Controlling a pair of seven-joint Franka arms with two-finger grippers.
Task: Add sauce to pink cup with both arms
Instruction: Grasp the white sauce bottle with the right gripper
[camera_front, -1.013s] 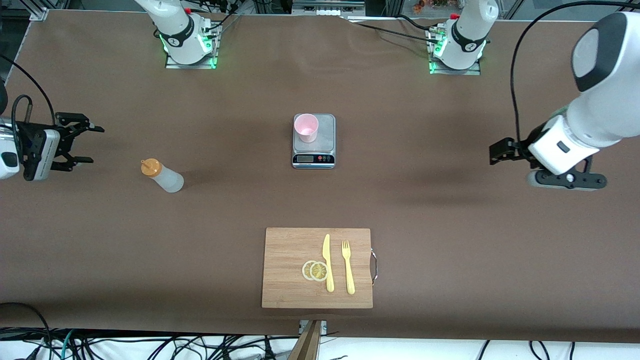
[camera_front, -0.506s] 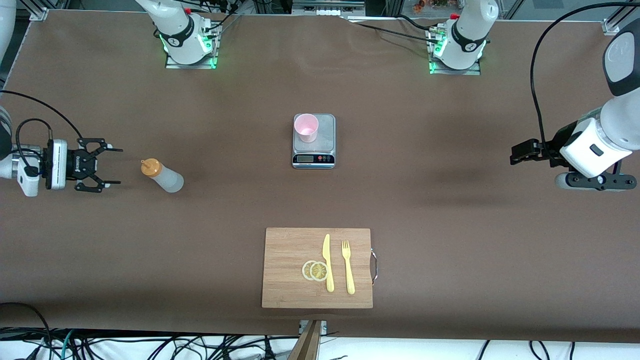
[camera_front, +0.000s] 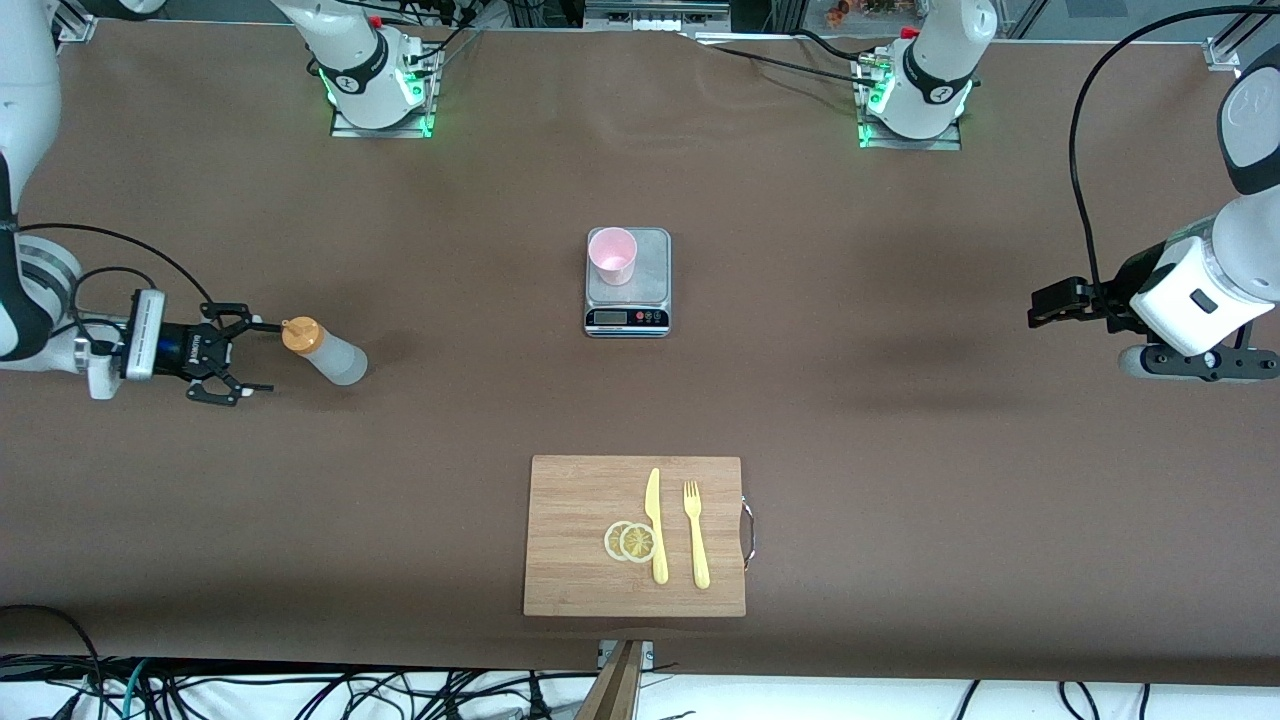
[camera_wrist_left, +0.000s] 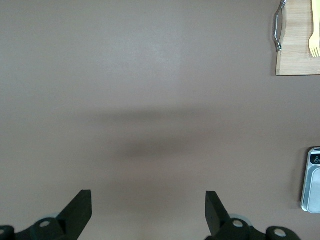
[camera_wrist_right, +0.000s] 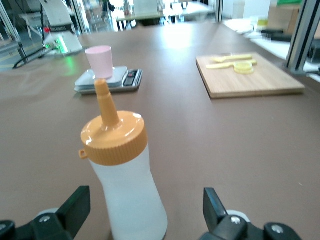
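Observation:
The sauce bottle's orange cap has to stay free to pour into the pink cup (camera_front: 612, 255), so the robot's right gripper will next take the bottle by its whitish body (camera_front: 342, 360).
The sauce bottle (camera_front: 325, 352), whitish with an orange cap, stands on the table toward the right arm's end. My right gripper (camera_front: 260, 357) is open, low over the table, right beside the bottle's cap. In the right wrist view the bottle (camera_wrist_right: 127, 185) stands just ahead of the gripper (camera_wrist_right: 145, 200), between the lines of its spread fingers, untouched. The pink cup (camera_front: 612, 255) stands on the grey scale (camera_front: 645, 290) at the table's middle; it also shows in the right wrist view (camera_wrist_right: 99, 61). My left gripper (camera_front: 1042, 305) is open and empty over bare table at the left arm's end (camera_wrist_left: 147, 200).
A wooden cutting board (camera_front: 575, 500) lies nearer to the front camera than the scale, with a yellow knife (camera_front: 655, 525), a yellow fork (camera_front: 696, 535) and two lemon slices (camera_front: 630, 541) on it. The board's handle (camera_wrist_left: 278, 25) and the scale's edge (camera_wrist_left: 312, 180) show in the left wrist view.
My right gripper has come down and moved toward the sauce bottle, now right beside its cap. My left gripper has drifted toward the left arm's end of the table.

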